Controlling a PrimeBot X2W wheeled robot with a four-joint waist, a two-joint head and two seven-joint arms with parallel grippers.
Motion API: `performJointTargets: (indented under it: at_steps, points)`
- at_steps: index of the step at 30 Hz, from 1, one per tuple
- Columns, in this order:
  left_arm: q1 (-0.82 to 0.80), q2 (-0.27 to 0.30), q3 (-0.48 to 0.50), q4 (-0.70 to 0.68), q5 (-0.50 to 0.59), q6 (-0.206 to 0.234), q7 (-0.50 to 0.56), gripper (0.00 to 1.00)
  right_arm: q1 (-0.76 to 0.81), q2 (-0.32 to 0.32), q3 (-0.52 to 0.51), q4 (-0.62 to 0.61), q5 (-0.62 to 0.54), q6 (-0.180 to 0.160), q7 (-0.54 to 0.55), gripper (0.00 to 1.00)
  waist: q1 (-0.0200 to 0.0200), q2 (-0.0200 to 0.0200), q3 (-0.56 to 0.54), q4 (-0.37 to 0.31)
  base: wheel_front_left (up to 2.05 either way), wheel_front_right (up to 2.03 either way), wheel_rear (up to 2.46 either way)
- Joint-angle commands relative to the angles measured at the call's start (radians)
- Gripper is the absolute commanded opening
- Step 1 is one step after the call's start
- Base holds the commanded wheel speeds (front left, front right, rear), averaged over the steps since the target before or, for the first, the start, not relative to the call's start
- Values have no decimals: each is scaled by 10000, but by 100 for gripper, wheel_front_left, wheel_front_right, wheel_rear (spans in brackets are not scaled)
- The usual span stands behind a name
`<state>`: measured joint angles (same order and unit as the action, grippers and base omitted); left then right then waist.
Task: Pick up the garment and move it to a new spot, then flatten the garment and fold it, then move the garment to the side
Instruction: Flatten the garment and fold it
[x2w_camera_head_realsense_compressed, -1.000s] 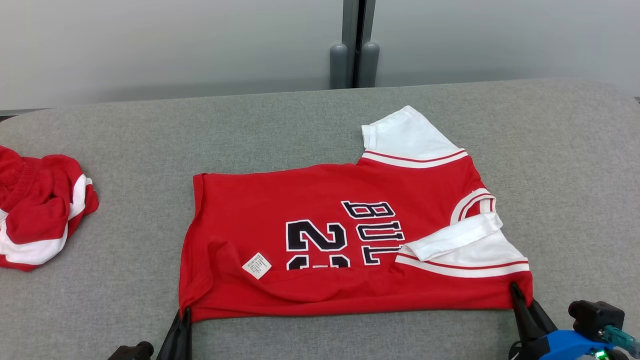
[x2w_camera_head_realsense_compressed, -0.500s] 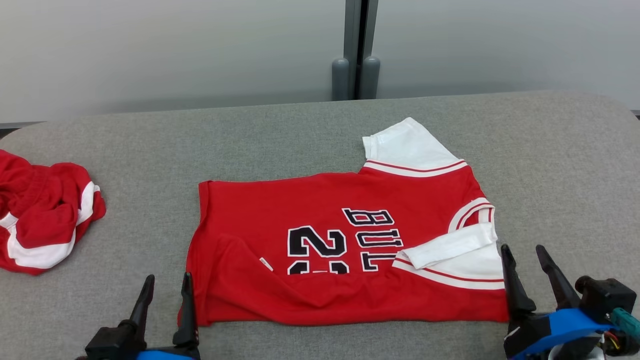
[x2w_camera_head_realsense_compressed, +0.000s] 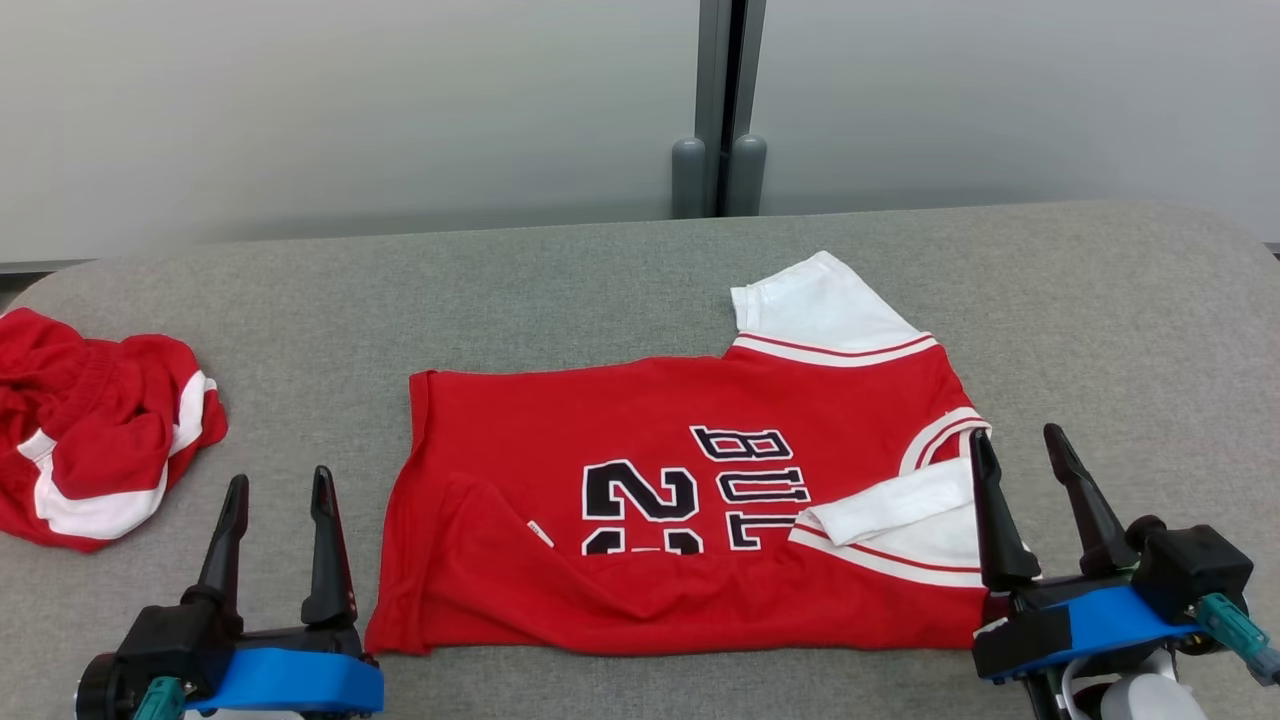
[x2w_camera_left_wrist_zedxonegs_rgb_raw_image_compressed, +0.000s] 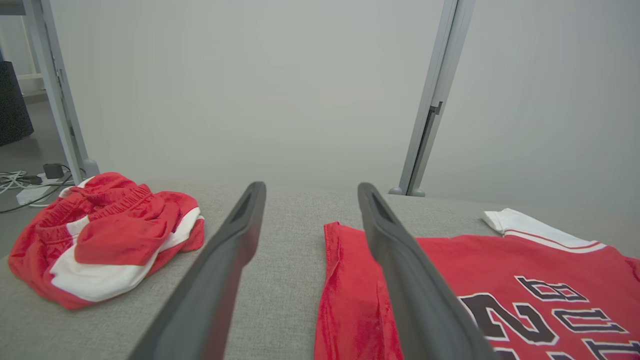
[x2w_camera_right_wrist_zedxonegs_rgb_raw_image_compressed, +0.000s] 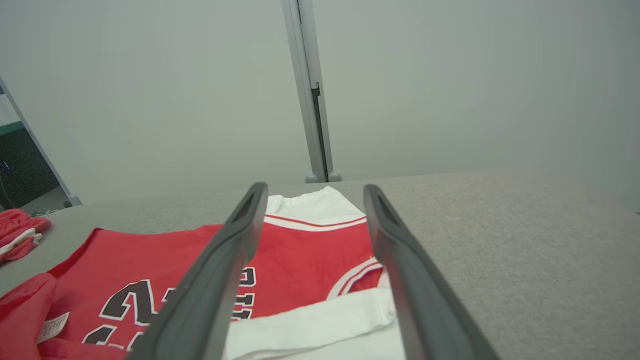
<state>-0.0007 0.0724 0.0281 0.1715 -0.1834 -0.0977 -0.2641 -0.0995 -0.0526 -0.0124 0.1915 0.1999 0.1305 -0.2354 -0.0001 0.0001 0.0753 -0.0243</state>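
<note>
I should pinch the jersey by its far hem corner (x2w_camera_head_realsense_compressed: 422, 380) with my left gripper next, because the red body (x2w_camera_head_realsense_compressed: 540, 420) is lying flat on the tabletop.
The garment (x2w_camera_head_realsense_compressed: 640, 420) is a red jersey with white sleeves and black lettering, lying on the grey table with its near edge folded up over the print. My left gripper (x2w_camera_head_realsense_compressed: 279, 484) stands open just left of the jersey's near left corner, holding nothing. My right gripper (x2w_camera_head_realsense_compressed: 1015, 442) is open above the near right corner, over the folded white sleeve (x2w_camera_head_realsense_compressed: 900, 505). In the left wrist view the jersey (x2w_camera_left_wrist_zedxonegs_rgb_raw_image_compressed: 500, 280) lies to the right of the fingers (x2w_camera_left_wrist_zedxonegs_rgb_raw_image_compressed: 400, 260). In the right wrist view the white sleeve (x2w_camera_right_wrist_zedxonegs_rgb_raw_image_compressed: 320, 320) shows between the fingers (x2w_camera_right_wrist_zedxonegs_rgb_raw_image_compressed: 225, 260).
A crumpled red and white garment (x2w_camera_head_realsense_compressed: 95, 440) lies at the table's left edge (x2w_camera_left_wrist_zedxonegs_rgb_raw_image_compressed: 100, 240). A grey wall with a vertical post (x2w_camera_head_realsense_compressed: 722, 105) stands behind the table (x2w_camera_head_realsense_compressed: 1150, 330). Bare grey cloth lies to the right of the jersey and behind it.
Both grippers let go of the jersey's near corners, opened wide and rose clear of it. The near edge now lies folded over the jersey. The head camera tilted, shifting the whole picture down.
</note>
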Motion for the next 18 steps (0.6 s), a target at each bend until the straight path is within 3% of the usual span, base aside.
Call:
performJointTargets:
  at_steps: [1,12,18]
  points:
    - [-175,4,143,-11,101,-23,-4,100,-122,20,69,-16,-16,6,-75,100,1,-1,0,18,0,0,0]
    - [-464,91,520,314,553,-132,-2,100,-318,22,99,435,94,6,-231,100,1,-1,-10,79,0,0,0]
    - [-1391,370,330,716,717,-236,-2,100,-1450,19,190,977,-282,6,-161,100,1,-1,231,18,0,0,0]
